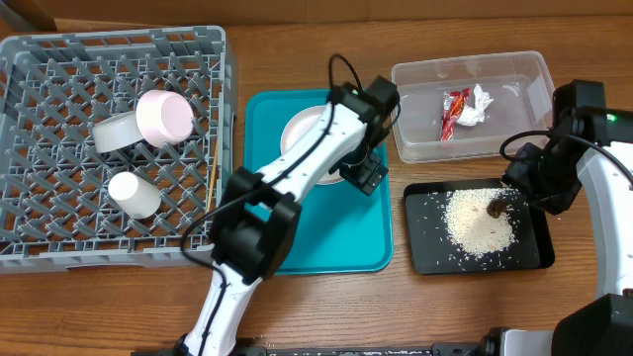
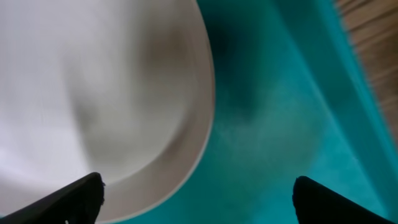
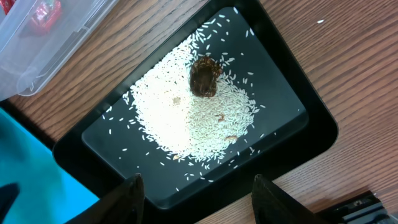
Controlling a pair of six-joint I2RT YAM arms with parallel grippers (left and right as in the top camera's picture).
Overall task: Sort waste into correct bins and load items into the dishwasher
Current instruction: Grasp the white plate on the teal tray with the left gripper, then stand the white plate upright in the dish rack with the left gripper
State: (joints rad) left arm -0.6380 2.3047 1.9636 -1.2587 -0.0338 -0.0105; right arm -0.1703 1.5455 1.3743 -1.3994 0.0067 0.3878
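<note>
The white plate needs to be loaded upright, so my left gripper will next grab the white plate's rim on the side away from the grey dish rack (image 1: 59, 59).
The white plate (image 1: 300, 132) lies on the teal tray (image 1: 336, 242). My left gripper (image 1: 363, 170) is open low over the plate's right rim (image 2: 93, 93), one finger over the plate and one over the teal (image 2: 199, 196). The grey dish rack (image 1: 59, 59) holds a pale pink bowl (image 1: 163, 117), a whitish bowl (image 1: 114, 133) and a white cup (image 1: 134, 195). The chopsticks (image 1: 212, 173) lie along its right wall. The red wrapper with tissue (image 1: 463, 106) is in the clear tub (image 1: 514, 71). Rice (image 1: 478, 220) and the brown scrap (image 3: 204, 78) lie in the black tray (image 3: 112, 149). My right gripper (image 3: 196, 196) is open and empty above it.
The black tray (image 1: 425, 247) sits right of the teal tray, in front of the clear tub (image 3: 56, 37). Bare wooden table (image 3: 348, 56) lies to its right. My left arm (image 1: 247, 227) stretches across the teal tray.
</note>
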